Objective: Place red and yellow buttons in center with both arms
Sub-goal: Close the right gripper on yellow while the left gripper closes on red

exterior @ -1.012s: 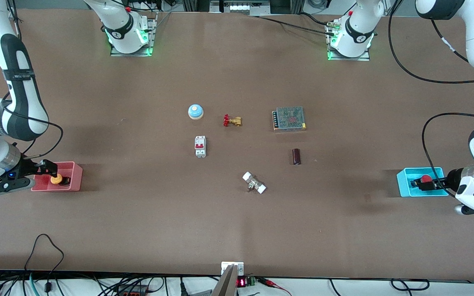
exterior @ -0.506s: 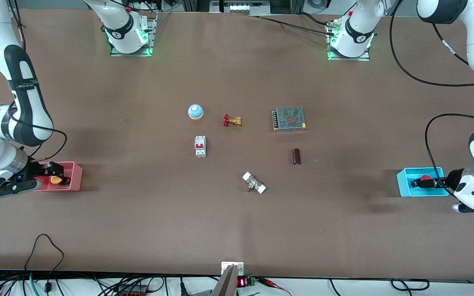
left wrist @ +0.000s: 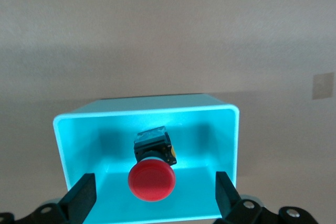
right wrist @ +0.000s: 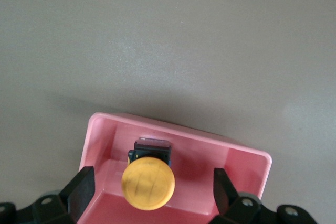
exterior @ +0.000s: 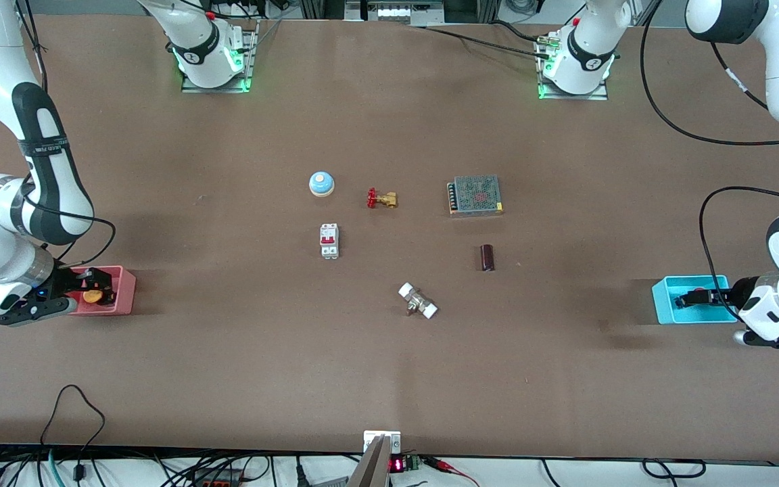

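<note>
My left gripper should first lower about 4 cm toward the red button's black body (left wrist: 155, 143) and then close on it, because the fingers stop short of it.
The yellow button (right wrist: 148, 183) stands upright in a pink bin (right wrist: 178, 132) at the right arm's end of the table, also seen in the front view (exterior: 92, 296). My right gripper (right wrist: 152, 187) is open in the bin, one finger on each side of the cap, not touching. The red button (left wrist: 151, 180) lies in a cyan bin (left wrist: 147, 106) at the left arm's end. My left gripper (left wrist: 155, 195) is open and straddles its cap with gaps on both sides. In the front view my left gripper (exterior: 694, 297) hides the red button.
Around the bare table centre (exterior: 403, 250) lie a blue-and-white bell (exterior: 321, 183), a brass valve with a red handle (exterior: 381, 199), a white circuit breaker (exterior: 329, 241), a meshed power supply (exterior: 475, 195), a dark cylinder (exterior: 487, 258) and a white-ended fitting (exterior: 418, 302).
Both grippers have moved lower and farther into their bins. The left gripper now covers the red button in the front view. Both stay open.
</note>
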Motion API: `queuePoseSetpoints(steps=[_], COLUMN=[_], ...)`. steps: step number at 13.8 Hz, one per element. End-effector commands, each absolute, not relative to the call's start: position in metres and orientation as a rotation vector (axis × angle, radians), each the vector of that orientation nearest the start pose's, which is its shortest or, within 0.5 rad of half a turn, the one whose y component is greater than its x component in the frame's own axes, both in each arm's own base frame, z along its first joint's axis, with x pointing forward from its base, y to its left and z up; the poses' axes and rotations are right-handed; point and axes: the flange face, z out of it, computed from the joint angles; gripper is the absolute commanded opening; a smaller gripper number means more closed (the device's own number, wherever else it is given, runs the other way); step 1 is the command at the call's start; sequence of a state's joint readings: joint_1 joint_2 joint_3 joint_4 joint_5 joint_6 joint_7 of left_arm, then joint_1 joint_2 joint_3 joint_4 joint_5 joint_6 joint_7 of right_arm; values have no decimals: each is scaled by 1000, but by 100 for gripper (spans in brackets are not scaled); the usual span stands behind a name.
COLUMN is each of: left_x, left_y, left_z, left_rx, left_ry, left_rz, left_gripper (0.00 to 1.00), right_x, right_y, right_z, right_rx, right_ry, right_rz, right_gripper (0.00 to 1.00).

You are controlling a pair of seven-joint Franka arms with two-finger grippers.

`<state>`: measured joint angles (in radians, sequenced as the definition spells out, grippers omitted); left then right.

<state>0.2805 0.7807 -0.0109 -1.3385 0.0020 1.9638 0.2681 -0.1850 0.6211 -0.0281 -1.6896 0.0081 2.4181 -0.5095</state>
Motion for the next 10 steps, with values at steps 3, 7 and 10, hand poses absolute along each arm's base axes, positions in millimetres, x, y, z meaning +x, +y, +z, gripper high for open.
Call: queuePoseSetpoints(steps=[3,7,10], left_x=[683,681,682], left_y=[199,195,194], left_z=[236,227,218], left_rx=[-3193,-3190,-3189], left_ry=[28,43,46], left_rz=[299,318,323], left_gripper=[100,100,100], right_x=[680,680,680], right_y=[-144,-144,-144], right_z=[250,244,243], right_rx=[-3145,-3146,-3145], right_ry=[-491,-491,-489], right_rz=[-237,-239,-237], right_gripper=[100,100,100])
